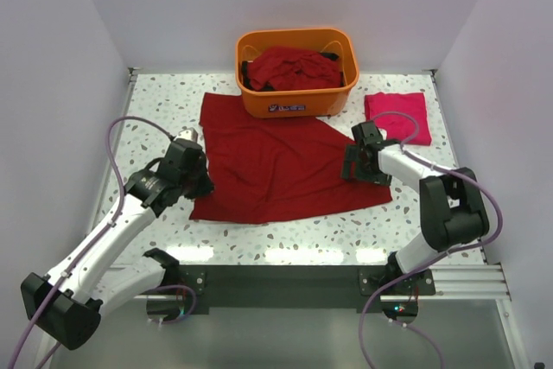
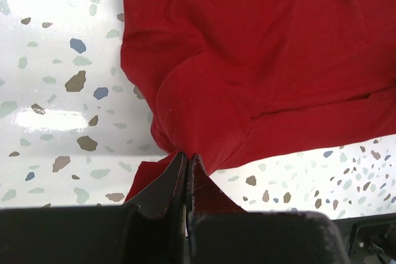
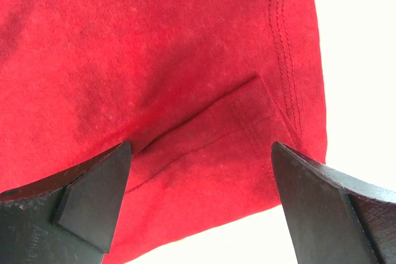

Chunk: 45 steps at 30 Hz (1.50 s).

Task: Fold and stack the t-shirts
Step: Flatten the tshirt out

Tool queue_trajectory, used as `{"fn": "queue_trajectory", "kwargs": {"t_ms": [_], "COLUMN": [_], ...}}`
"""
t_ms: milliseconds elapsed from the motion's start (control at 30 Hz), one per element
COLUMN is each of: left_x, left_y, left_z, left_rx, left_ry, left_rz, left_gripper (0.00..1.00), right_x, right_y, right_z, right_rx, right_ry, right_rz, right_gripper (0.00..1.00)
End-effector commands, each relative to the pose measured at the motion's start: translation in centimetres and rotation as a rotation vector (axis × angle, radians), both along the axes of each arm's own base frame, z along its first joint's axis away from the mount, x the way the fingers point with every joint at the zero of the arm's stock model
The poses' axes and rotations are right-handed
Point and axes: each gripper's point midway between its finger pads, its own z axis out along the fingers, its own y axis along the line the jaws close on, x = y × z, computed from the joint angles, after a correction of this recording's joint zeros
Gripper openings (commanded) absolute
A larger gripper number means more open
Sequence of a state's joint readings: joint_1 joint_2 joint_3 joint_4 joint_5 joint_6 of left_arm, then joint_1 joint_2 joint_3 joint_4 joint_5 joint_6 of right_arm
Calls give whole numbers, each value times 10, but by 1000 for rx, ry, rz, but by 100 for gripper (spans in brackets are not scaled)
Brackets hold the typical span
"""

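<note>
My right gripper grabs the dark red t-shirt by the hemmed fold opposite my left gripper next, to spread it for folding.
A dark red t-shirt [image 1: 276,162] lies spread on the table in front of the tub. My left gripper [image 1: 197,181] is shut on its left edge; in the left wrist view [image 2: 187,157] the cloth [image 2: 260,60] bunches up at the closed fingertips. My right gripper [image 1: 356,163] is open and low over the shirt's right edge, its fingers [image 3: 99,196] spread wide over a hemmed fold [image 3: 204,128]. A folded pinkish-red t-shirt [image 1: 397,115] lies at the back right. More dark red shirts [image 1: 292,68] fill the tub.
The orange plastic tub [image 1: 298,101] stands at the back middle, touching the spread shirt's far edge. White walls close in the speckled table [image 1: 285,235] on three sides. Purple cables loop beside both arms.
</note>
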<state>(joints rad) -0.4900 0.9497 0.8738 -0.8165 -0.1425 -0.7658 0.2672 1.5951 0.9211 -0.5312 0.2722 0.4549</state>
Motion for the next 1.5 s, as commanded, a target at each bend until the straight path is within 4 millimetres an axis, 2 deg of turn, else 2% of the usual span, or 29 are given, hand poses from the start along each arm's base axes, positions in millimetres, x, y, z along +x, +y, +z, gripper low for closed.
{"fn": "queue_trajectory", "kwargs": {"t_ms": [0,67,100,133,167,200,300,367,500,633,700,733,833,867,933,967,1000,1100,1133,1167,1200,1233,1267,1333,1367,1433,1467], "left_x": [1,3,4,4,3,2,-2,-5,-15,-21,-20,-20,-21,-20,-21,-20,-18,-15,-15,-11,-9,-8,-4,-1,0,2,2], "left_y": [-2,-7,-11,-10,-9,-7,1,4,9,14,13,13,15,16,17,17,17,14,14,12,13,13,13,15,18,24,30], "left_z": [5,6,6,5,6,4,3,3,-12,-21,-19,-17,-15,-12,-9,-5,-2,12,19,32,41,54,76,103,133,165,199], "left_rx": [2,-15,-29,-28,-30,-22,11,21,47,56,49,45,49,46,52,48,44,24,19,10,9,-1,-16,-26,-44,-54,-74], "left_ry": [-28,-35,-39,-39,-45,-42,-40,-35,33,57,51,43,38,36,33,21,15,-27,-44,-79,-104,-141,-199,-270,-346,-427,-509], "left_rz": [-27,-49,-57,-55,-53,-51,-42,-36,-28,-1,-3,-3,7,14,19,21,20,4,0,-8,-10,-11,-19,-12,-10,18,39], "left_gripper": [0,0,0,0,0,0,0,0,0,0,0,0,0,0,0,0,0,0,0,0,0,0,0,0,0,0,0], "right_x": [7,0,-6,-9,-13,-19,-33,-37,-38,-38,-33,-32,-34,-35,-37,-36,-38,-37,-36,-31,-37,-37,-31,-35,-29,-32,-29], "right_y": [-3,-12,-26,-27,-31,-46,-58,-55,-48,-58,-55,-53,-49,-50,-51,-53,-55,-60,-62,-66,-67,-70,-72,-75,-74,-79,-80], "right_z": [29,47,49,50,49,45,34,27,9,-8,-12,-13,-19,-19,-9,-2,10,36,51,67,74,90,109,132,163,193,232], "right_rx": [3,-1,2,53,93,123,143,192,244,192,207,220,240,237,232,220,216,190,185,169,158,148,141,128,136,117,117], "right_ry": [-74,-110,-104,-109,-105,-114,-80,-52,-30,-13,-14,-13,1,2,-18,-36,-64,-120,-164,-201,-196,-235,-280,-313,-397,-454,-548], "right_rz": [-23,-66,-119,-148,-171,-227,-259,-258,-264,-303,-300,-298,-300,-301,-297,-297,-296,-292,-283,-285,-284,-278,-277,-270,-260,-257,-250], "right_gripper": [99,99,99,99,99,99,99,98,95,88,84,80,52,30,17,4,0,0,0,0,0,0,0,0,0,0,0]}}
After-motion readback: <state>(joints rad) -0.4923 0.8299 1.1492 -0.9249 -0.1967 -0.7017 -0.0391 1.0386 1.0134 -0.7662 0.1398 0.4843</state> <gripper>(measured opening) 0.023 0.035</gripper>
